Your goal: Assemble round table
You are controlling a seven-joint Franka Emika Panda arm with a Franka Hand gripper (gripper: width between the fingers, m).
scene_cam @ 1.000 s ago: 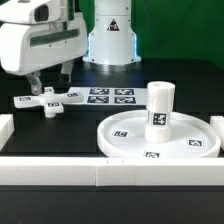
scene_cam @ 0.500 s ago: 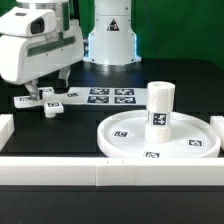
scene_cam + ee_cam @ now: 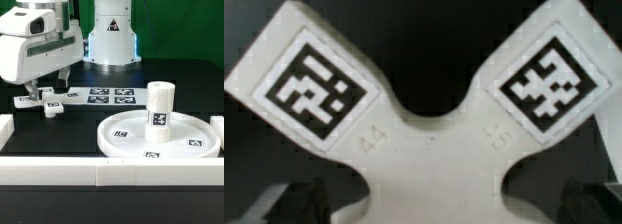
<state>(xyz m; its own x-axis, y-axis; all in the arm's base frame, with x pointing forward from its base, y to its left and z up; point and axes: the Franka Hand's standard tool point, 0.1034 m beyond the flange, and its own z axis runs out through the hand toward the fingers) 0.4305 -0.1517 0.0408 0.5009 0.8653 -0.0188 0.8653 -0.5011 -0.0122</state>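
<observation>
I need to grab the cross-shaped piece next by its narrow middle (image 3: 49, 98) (image 3: 436, 186) with my gripper. Then I will seat the piece on the upright cylinder.
The white cross-shaped piece (image 3: 50, 101) lies flat on the black table at the exterior view's left. My gripper (image 3: 48, 92) hangs right over it, open, with one finger on each side of it. In the wrist view the cross-shaped piece (image 3: 429, 140) fills the picture, two tagged arms spreading away, and my gripper (image 3: 438, 205) shows as dark fingers beside its narrow waist. The large rimmed round disc (image 3: 186, 127) lies at the front right. The short thick cylinder (image 3: 160, 108) stands upright on its centre.
The marker board (image 3: 111, 97) lies flat behind the disc, right of the cross-shaped piece. A long white border rail (image 3: 110, 172) runs along the front edge and another (image 3: 6, 130) stands at the left. The robot's base (image 3: 110, 35) is at the back.
My gripper has come down and slightly left toward the cross-shaped piece over the last second, then held still. The parts have not moved.
</observation>
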